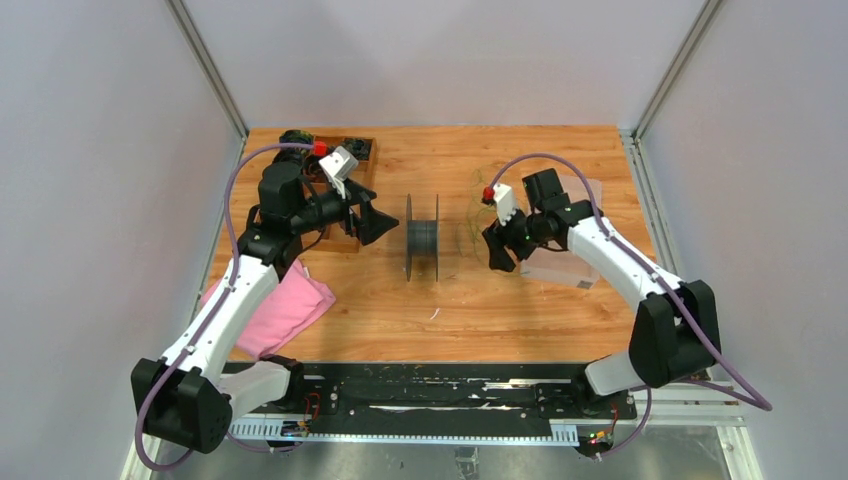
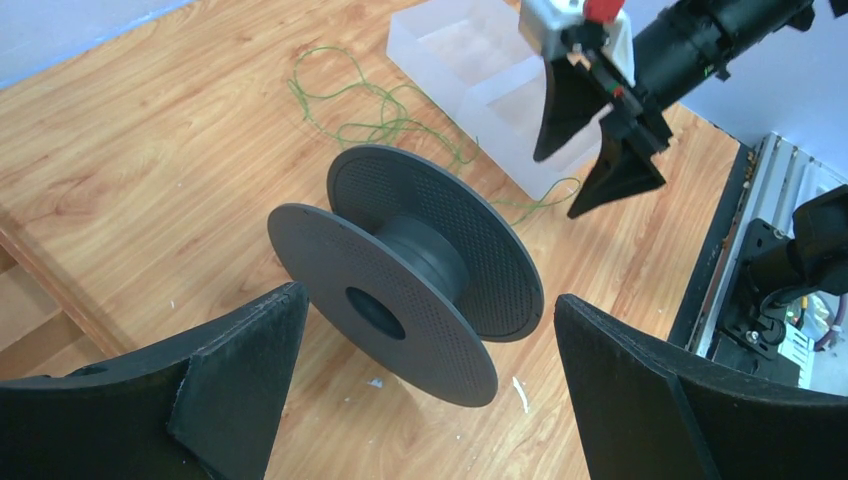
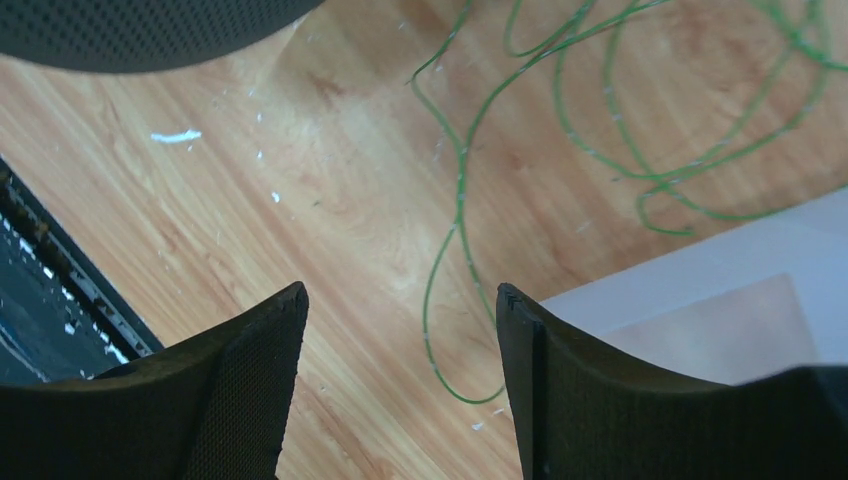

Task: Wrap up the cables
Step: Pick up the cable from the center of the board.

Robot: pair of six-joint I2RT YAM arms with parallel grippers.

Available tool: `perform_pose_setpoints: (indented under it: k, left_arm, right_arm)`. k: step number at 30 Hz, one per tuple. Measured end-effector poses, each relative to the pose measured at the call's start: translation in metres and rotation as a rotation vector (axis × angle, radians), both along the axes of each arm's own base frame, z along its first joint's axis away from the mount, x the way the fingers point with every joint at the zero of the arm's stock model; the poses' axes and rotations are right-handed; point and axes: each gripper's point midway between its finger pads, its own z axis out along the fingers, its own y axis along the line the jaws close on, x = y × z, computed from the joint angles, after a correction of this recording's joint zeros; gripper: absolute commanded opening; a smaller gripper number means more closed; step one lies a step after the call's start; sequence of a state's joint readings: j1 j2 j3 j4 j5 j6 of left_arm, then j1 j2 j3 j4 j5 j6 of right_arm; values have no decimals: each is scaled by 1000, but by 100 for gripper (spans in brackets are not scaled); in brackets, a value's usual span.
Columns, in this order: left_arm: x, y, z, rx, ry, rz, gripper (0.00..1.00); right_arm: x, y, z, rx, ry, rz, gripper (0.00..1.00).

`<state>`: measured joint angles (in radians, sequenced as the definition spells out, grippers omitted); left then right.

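Note:
The right gripper grabs the green cable (image 3: 462,215) by its low outlying loop (image 3: 436,318) next. The remaining loops stay free for the left gripper to wrap.
A thin green cable (image 3: 462,215) lies in loose loops on the wooden table; it also shows in the left wrist view (image 2: 385,125) and faintly in the top view (image 1: 474,222). A dark grey empty spool (image 1: 422,238) stands on its rims mid-table, also in the left wrist view (image 2: 420,265). My left gripper (image 1: 378,224) is open and empty just left of the spool, its jaws wide apart (image 2: 425,385). My right gripper (image 1: 497,252) is open and empty, hovering above a low loop of the cable (image 3: 400,300), right of the spool.
A clear plastic box (image 1: 568,250) sits under my right arm, also in the left wrist view (image 2: 480,85). A wooden tray (image 1: 340,165) with dark parts stands at back left. A pink cloth (image 1: 278,305) lies at front left. The black rail (image 1: 420,385) runs along the near edge.

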<state>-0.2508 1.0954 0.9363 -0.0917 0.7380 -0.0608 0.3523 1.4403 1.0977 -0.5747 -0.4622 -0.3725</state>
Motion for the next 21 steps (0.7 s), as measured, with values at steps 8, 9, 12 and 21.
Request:
perform_pose_setpoints:
  k: [8, 9, 12, 21]
  left_arm:
    - [0, 0, -1, 4, -1, 0, 98]
    - [0, 0, -1, 4, -1, 0, 98]
    - [0, 0, -1, 4, -2, 1, 98]
    - [0, 1, -3, 24, -12, -5, 98]
  right_arm:
    - [-22, 6, -48, -47, 126, 80, 53]
    - [-22, 6, -55, -58, 141, 83, 47]
    - [-24, 4, -73, -95, 187, 95, 18]
    - [16, 1, 9, -123, -34, 46, 1]
